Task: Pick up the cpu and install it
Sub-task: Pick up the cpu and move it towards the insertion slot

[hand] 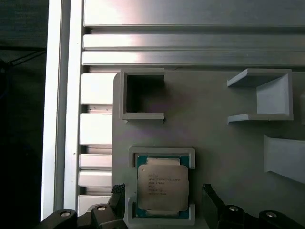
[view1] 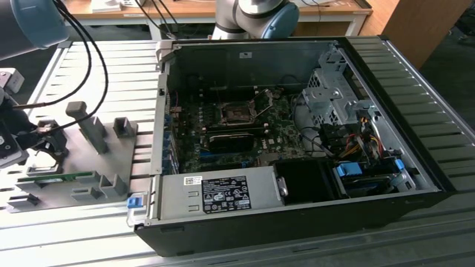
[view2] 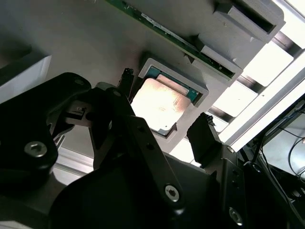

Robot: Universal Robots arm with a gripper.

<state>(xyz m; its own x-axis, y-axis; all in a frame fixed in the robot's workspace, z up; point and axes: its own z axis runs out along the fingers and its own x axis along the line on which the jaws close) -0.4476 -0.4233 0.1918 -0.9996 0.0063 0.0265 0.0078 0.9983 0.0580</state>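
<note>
The robot should next grip the cpu by its bare side edges with its gripper to pick it up, because the grey holder wraps around the cpu's two ends.
The cpu (hand: 162, 187) is a small square chip with a silvery top, lying flat in a grey holder (hand: 161, 152) on the fixture plate. In the second wrist view, the cpu (view2: 157, 102) sits in the same holder. My gripper (hand: 164, 196) hovers just above it, open, with one black finger (hand: 118, 194) on each side of the holder and touching nothing. In the exterior view my gripper (view1: 41, 142) is over the fixture plate (view1: 141, 158), at the exterior view's left. The open computer case (view1: 297, 222) shows the motherboard socket (view1: 239, 114) with its lid raised.
Grey fixture blocks (view1: 93, 130) stand on the plate beside my gripper, and a green memory stick (view1: 59, 177) lies in a slot. An empty square pocket (hand: 143, 95) sits beyond the cpu holder. Cables hang from the arm (view1: 82, 50). The slatted table edge (hand: 62, 119) is close.
</note>
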